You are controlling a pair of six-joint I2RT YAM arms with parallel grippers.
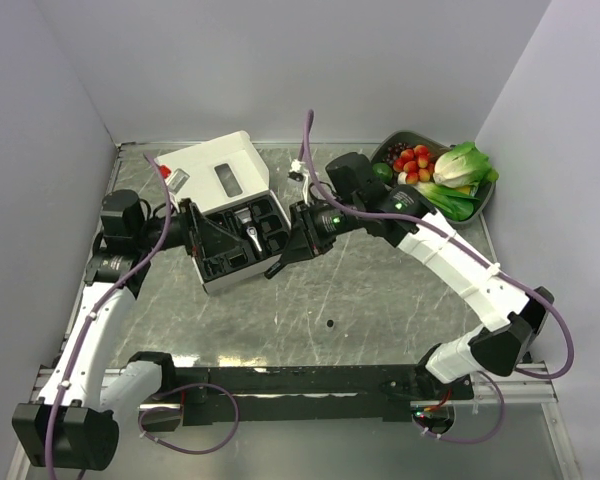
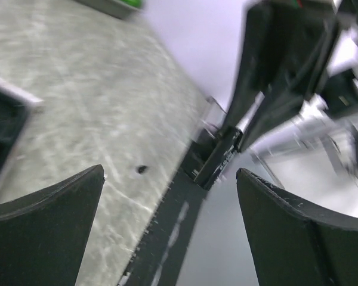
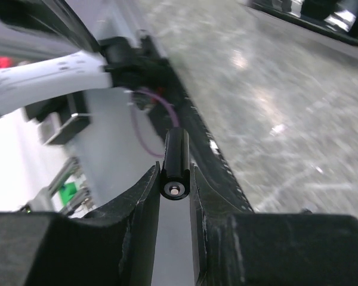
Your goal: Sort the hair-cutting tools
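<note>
The small black cylindrical bit (image 3: 176,156) has an end that sticks out past the right gripper's fingers. My left gripper will grab it there next to sort it into the tray.
The black moulded tray (image 1: 216,268) sits in the white box at the back left. A silver clipper head (image 1: 250,233) and a small white piece lie in it. My right gripper (image 1: 278,267) hovers at the tray's right edge, above the table. In the right wrist view it (image 3: 175,174) is shut on a small black cylindrical bit (image 3: 176,156) that sticks out past the fingertips. Another tiny black bit (image 1: 330,323) lies loose on the table and also shows in the left wrist view (image 2: 142,169). My left gripper (image 1: 206,246) is at the tray's left side, open and empty (image 2: 170,199). The curved attachment is not visible.
The white box's open lid (image 1: 220,170) lies behind the tray. A dark bowl (image 1: 398,145) of vegetables and red fruit stands at the back right. The grey marbled table (image 1: 380,290) is walled on three sides. The arms' black base rail (image 1: 320,380) runs along the near edge.
</note>
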